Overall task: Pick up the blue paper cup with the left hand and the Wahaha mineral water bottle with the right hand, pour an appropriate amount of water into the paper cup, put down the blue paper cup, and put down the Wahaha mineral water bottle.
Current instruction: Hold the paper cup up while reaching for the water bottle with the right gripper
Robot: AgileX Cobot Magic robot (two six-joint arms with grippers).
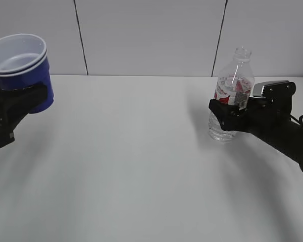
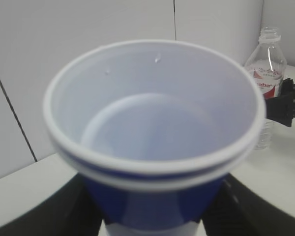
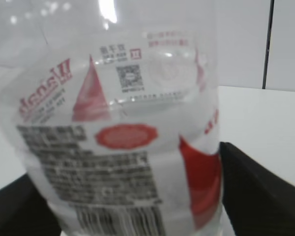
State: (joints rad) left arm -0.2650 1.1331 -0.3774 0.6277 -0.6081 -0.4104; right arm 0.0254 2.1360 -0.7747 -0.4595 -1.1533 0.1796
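The bottle should be held by its label band (image 1: pixel 233 91) next, in my right gripper, so the Wahaha mineral water bottle's opening (image 1: pixel 243 52) stays free to pour.
The blue paper cup (image 1: pixel 20 60) hangs raised at the far left, tipped slightly, and my left gripper (image 1: pixel 21 96) is shut on its lower body. In the left wrist view the cup (image 2: pixel 152 123) fills the frame with a white inside dotted with drops of water, and the left gripper (image 2: pixel 152 216) clasps it from both sides. The Wahaha mineral water bottle (image 1: pixel 235 75) stands uncapped on the table at the right, water in its lower part. My right gripper (image 1: pixel 230 112) is open, one finger on each side of the label band. Up close the bottle (image 3: pixel 123 147) sits between the fingers (image 3: pixel 255 187).
The white table (image 1: pixel 131 166) stretches between the two arms, with a pale panelled wall (image 1: pixel 151 35) behind it. From the left wrist, the bottle (image 2: pixel 268 64) and the right gripper (image 2: pixel 285 105) show at the far right.
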